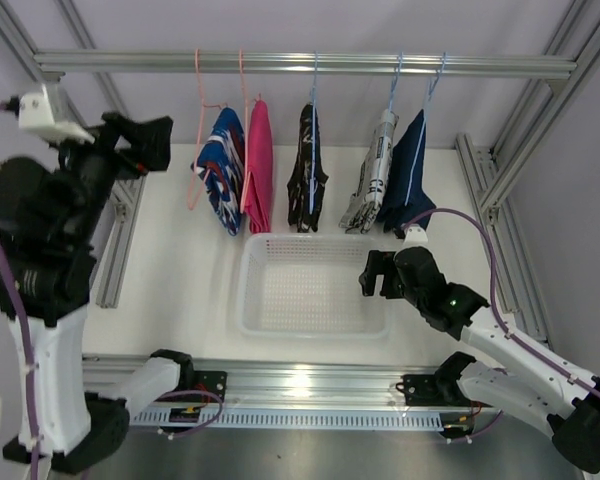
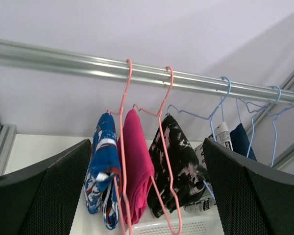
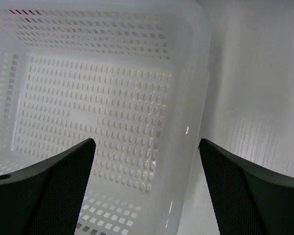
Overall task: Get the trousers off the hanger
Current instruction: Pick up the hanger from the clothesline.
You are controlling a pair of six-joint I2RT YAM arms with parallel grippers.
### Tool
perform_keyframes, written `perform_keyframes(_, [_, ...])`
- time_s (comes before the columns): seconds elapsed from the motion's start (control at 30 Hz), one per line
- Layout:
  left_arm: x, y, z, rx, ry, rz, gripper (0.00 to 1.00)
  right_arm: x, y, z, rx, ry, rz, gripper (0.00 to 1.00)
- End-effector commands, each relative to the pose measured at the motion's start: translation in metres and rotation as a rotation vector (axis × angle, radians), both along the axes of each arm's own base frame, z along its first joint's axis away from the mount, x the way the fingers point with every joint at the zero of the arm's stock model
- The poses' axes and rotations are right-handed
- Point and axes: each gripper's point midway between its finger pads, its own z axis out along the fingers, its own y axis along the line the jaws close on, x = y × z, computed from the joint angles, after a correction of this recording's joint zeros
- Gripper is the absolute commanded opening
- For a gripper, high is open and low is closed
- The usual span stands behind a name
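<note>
My left gripper needs to grab the blue patterned trousers' pink hanger next by its bare near-side wire (image 1: 197,148) (image 2: 123,165), so the trousers stay free for my right gripper to remove.
Several small trousers hang on wire hangers from the metal rail (image 1: 300,63): blue patterned (image 1: 221,170), pink (image 1: 258,165), black-and-white (image 1: 307,170), white with black print (image 1: 372,175) and dark blue (image 1: 408,175). My left gripper (image 1: 163,143) is raised at rail height, left of the blue pair, open and holding nothing. Its wrist view looks between the fingers at the blue (image 2: 103,166) and pink pairs on pink hangers (image 2: 122,147) and the black-and-white pair on a blue one. My right gripper (image 1: 380,275) is open and empty, low by the basket's right rim (image 3: 198,73).
A white perforated basket (image 1: 248,290) sits on the table below the hanging garments. Aluminium frame posts and rails run along both sides (image 1: 500,190) and the near edge (image 1: 310,380). A purple cable (image 1: 450,215) loops over the right arm.
</note>
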Motion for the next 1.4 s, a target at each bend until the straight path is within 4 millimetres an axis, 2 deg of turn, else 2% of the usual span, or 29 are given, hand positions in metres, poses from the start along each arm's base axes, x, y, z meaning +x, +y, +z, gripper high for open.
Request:
perform_keyframes(0.0, [0.047, -0.018, -0.035, 0.086, 0.214, -0.062, 0.99, 0.007, 0.007, 0.007, 0.037, -0.046, 0.032, 0.91])
perform_keyframes(0.07, [0.057, -0.022, -0.019, 0.087, 0.209, -0.074, 1.0, 0.008, 0.009, 0.008, 0.051, -0.046, 0.043, 0.91])
perform_keyframes(0.13, [0.081, -0.034, -0.039, 0.099, 0.296, -0.118, 0.99, 0.007, 0.009, 0.007, 0.057, -0.047, 0.048, 0.91])
perform_keyframes(0.23, [0.101, -0.045, -0.062, 0.106, 0.366, -0.167, 0.99, 0.008, 0.01, 0.009, 0.072, -0.054, 0.049, 0.91])
perform_keyframes(0.27, [0.107, -0.047, -0.075, 0.112, 0.402, -0.172, 0.99, 0.008, 0.01, 0.01, 0.075, -0.053, 0.05, 0.91])
perform_keyframes(0.37, [0.117, -0.051, -0.101, 0.13, 0.467, -0.193, 0.99, 0.01, 0.01, 0.011, 0.078, -0.059, 0.044, 0.91])
perform_keyframes(0.4, [0.12, -0.052, -0.118, 0.142, 0.505, -0.195, 0.99, 0.01, 0.01, 0.01, 0.078, -0.059, 0.043, 0.91])
perform_keyframes(0.47, [0.123, -0.051, -0.123, 0.149, 0.501, -0.193, 1.0, 0.011, 0.01, 0.009, 0.079, -0.058, 0.042, 0.91])
perform_keyframes(0.5, [0.126, -0.05, -0.14, 0.159, 0.536, -0.186, 0.99, 0.012, 0.01, 0.009, 0.081, -0.059, 0.039, 0.91])
perform_keyframes(0.57, [0.129, -0.05, -0.143, 0.167, 0.524, -0.183, 0.99, 0.013, 0.01, 0.005, 0.076, -0.049, 0.038, 0.91])
perform_keyframes(0.6, [0.131, -0.05, -0.158, 0.171, 0.556, -0.188, 0.99, 0.013, 0.009, 0.004, 0.074, -0.047, 0.035, 0.91])
perform_keyframes(0.67, [0.133, -0.059, -0.16, 0.157, 0.534, -0.245, 0.99, 0.014, 0.009, 0.002, 0.071, -0.041, 0.034, 0.91])
perform_keyframes(0.77, [0.129, -0.072, -0.184, 0.109, 0.572, -0.322, 0.99, 0.015, 0.007, -0.001, 0.064, -0.035, 0.027, 0.91])
perform_keyframes(0.8, [0.13, -0.07, -0.175, 0.095, 0.529, -0.325, 0.99, 0.016, 0.007, -0.002, 0.062, -0.035, 0.024, 0.91])
perform_keyframes(0.83, [0.13, -0.07, -0.187, 0.083, 0.548, -0.332, 0.99, 0.016, 0.007, -0.002, 0.065, -0.033, 0.024, 0.91])
perform_keyframes(0.9, [0.13, -0.072, -0.178, 0.033, 0.511, -0.367, 0.99, 0.016, 0.007, -0.004, 0.061, -0.028, 0.023, 0.91])
perform_keyframes(0.93, [0.129, -0.064, -0.172, 0.011, 0.489, -0.359, 1.0, 0.017, 0.006, -0.004, 0.06, -0.027, 0.022, 0.92])
perform_keyframes(0.97, [0.126, -0.066, -0.181, -0.017, 0.505, -0.397, 0.99, 0.017, 0.007, -0.004, 0.061, -0.028, 0.022, 0.91])
perform_keyframes(1.0, [0.126, -0.061, -0.177, -0.06, 0.495, -0.392, 0.99, 0.017, 0.006, -0.006, 0.058, -0.023, 0.02, 0.91])
perform_keyframes(1.03, [0.126, -0.059, -0.172, -0.075, 0.46, -0.403, 0.97, 0.018, 0.006, -0.007, 0.058, -0.023, 0.018, 0.91])
perform_keyframes(1.1, [0.123, -0.06, -0.181, -0.134, 0.471, -0.437, 0.94, 0.019, 0.005, -0.008, 0.056, -0.019, 0.014, 0.92])
perform_keyframes(1.17, [0.123, -0.051, -0.164, -0.174, 0.396, -0.437, 0.91, 0.019, 0.005, -0.009, 0.053, -0.017, 0.014, 0.91])
perform_keyframes(1.2, [0.122, -0.049, -0.176, -0.194, 0.406, -0.447, 0.88, 0.019, 0.006, -0.011, 0.053, -0.011, 0.014, 0.91])
perform_keyframes(1.27, [0.119, -0.051, -0.158, -0.199, 0.315, -0.473, 0.84, 0.019, 0.006, -0.012, 0.049, -0.007, 0.014, 0.91])
perform_keyframes(1.3, [0.117, -0.051, -0.167, -0.21, 0.322, -0.482, 0.81, 0.02, 0.005, -0.012, 0.048, -0.008, 0.012, 0.91])
perform_keyframes(1.37, [0.114, -0.055, -0.16, -0.214, 0.261, -0.518, 0.78, 0.021, 0.006, -0.013, 0.047, -0.006, 0.012, 0.91])
